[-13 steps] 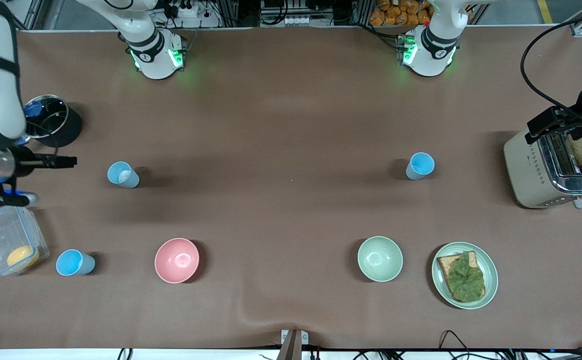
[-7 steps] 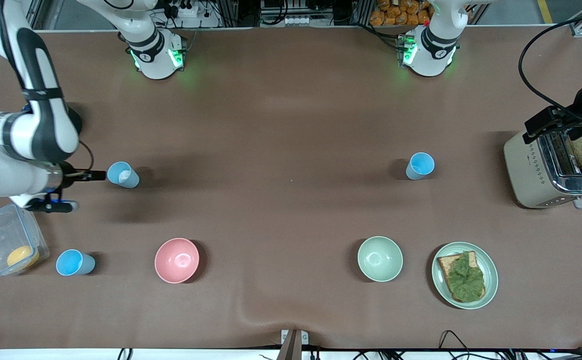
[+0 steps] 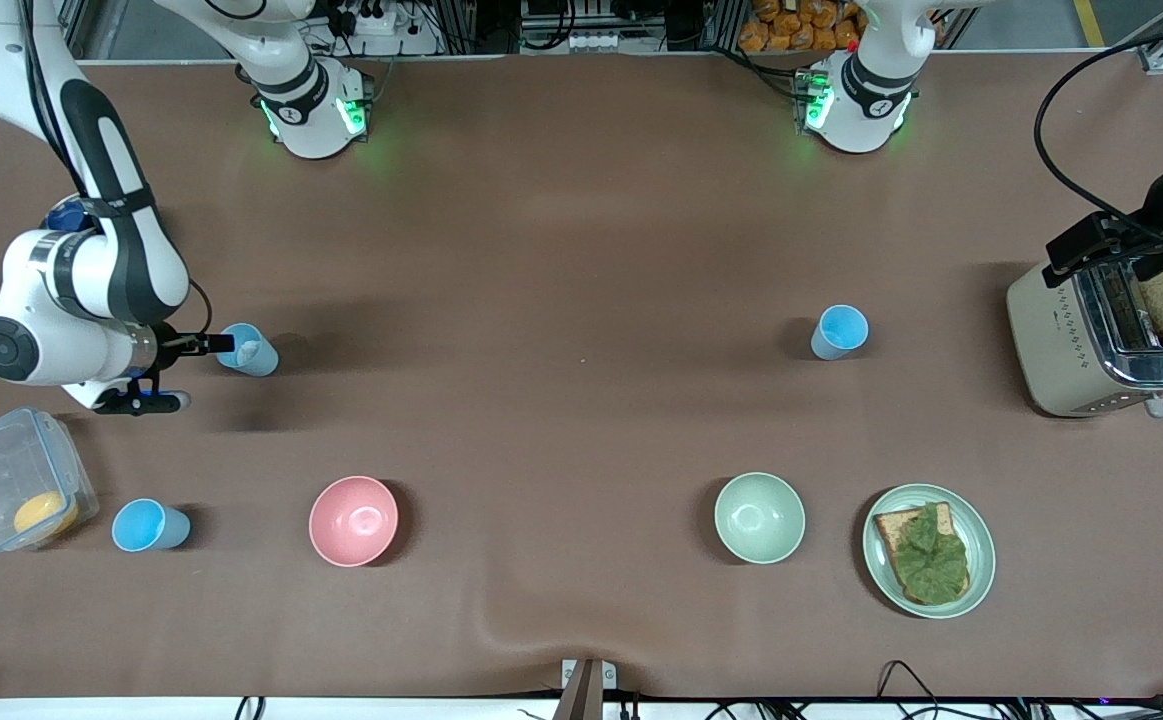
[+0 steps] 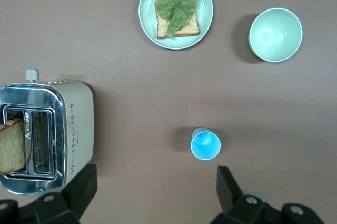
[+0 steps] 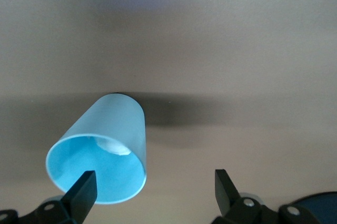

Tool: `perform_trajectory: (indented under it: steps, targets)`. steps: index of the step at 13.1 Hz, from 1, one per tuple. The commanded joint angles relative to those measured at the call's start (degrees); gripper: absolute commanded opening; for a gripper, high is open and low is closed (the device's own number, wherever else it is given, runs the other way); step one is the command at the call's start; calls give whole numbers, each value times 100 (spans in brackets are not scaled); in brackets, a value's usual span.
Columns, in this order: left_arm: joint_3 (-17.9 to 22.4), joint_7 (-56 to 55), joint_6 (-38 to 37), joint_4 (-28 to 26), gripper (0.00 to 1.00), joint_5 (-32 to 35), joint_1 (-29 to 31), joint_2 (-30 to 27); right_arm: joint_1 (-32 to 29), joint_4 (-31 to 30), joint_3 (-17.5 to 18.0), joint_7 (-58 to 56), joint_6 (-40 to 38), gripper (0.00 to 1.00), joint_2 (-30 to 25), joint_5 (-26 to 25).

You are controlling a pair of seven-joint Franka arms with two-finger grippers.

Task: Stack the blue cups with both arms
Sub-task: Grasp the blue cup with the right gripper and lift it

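Note:
My right gripper is ready to close on the blue cup's side (image 3: 258,365). My fingers are on both sides of it, one inside the cup's opening (image 3: 245,343) and one outside, so they would hold that cup if I closed now.
Three blue cups stand upright on the brown table. The cup with the white patch inside (image 3: 249,351) is toward the right arm's end; my right gripper (image 3: 214,345) is open right beside it. In the right wrist view one finger (image 5: 81,192) overlaps this cup's rim (image 5: 100,150) and the other finger is off to the side. A second blue cup (image 3: 840,331) stands toward the left arm's end and shows in the left wrist view (image 4: 205,145). My left gripper (image 3: 1126,255) hangs open and empty high over the toaster (image 3: 1091,340). A third blue cup (image 3: 148,526) stands nearer the front camera.
The toaster holds a bread slice (image 4: 11,146). A pale green plate (image 3: 981,550) with toast and lettuce, a green bowl (image 3: 759,517) and a pink bowl (image 3: 353,520) stand nearer the camera. A clear plastic box (image 3: 11,480) holds a yellow item.
The right arm swung in toward the cup with the white patch, and its gripper came up to the cup's rim. The left arm stayed over the toaster.

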Motion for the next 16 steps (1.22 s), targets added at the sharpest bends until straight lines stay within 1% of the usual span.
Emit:
perform_trajectory:
  steps: [1, 2, 3, 4, 8, 10, 12, 13, 14, 16]
  targets:
    - [-19, -89, -73, 12, 100, -123, 52, -36, -53, 22, 90, 6, 28, 53, 78, -54]
    - [-19, -89, -73, 12, 100, -115, 52, -36, -44, 31, 99, 16, 10, 27, 78, -54]
    - [-19, -89, -73, 12, 100, -123, 43, -36, -35, 31, 99, 16, 1, 5, 78, -54]
    - [-19, -89, -73, 12, 100, -123, 35, -45, -35, 39, 99, 16, -8, 0, 104, -54]
    - [-19, -89, -73, 12, 100, -114, 43, -36, 52, 109, 99, 24, -104, 0, 139, -54]
    - [-10, -89, -73, 12, 100, -123, 61, -36, 114, 433, 116, 164, -585, 0, 157, -45]
    - [-1, -89, -73, 12, 100, -123, 61, -36, 551, 802, 125, 820, -1165, 0, 183, -19]
    - [-1, -89, -73, 12, 100, -115, 61, -27, 858, 1022, 134, 1251, -1472, 0, 183, 173]
    - [-1, -89, -73, 12, 100, -114, 61, -36, 1227, 1302, 125, 1585, -1719, 0, 200, 496]
    - [8, -89, -73, 12, 100, -123, 61, -27, 1808, 1690, 134, 2262, -1871, 0, 306, 806]
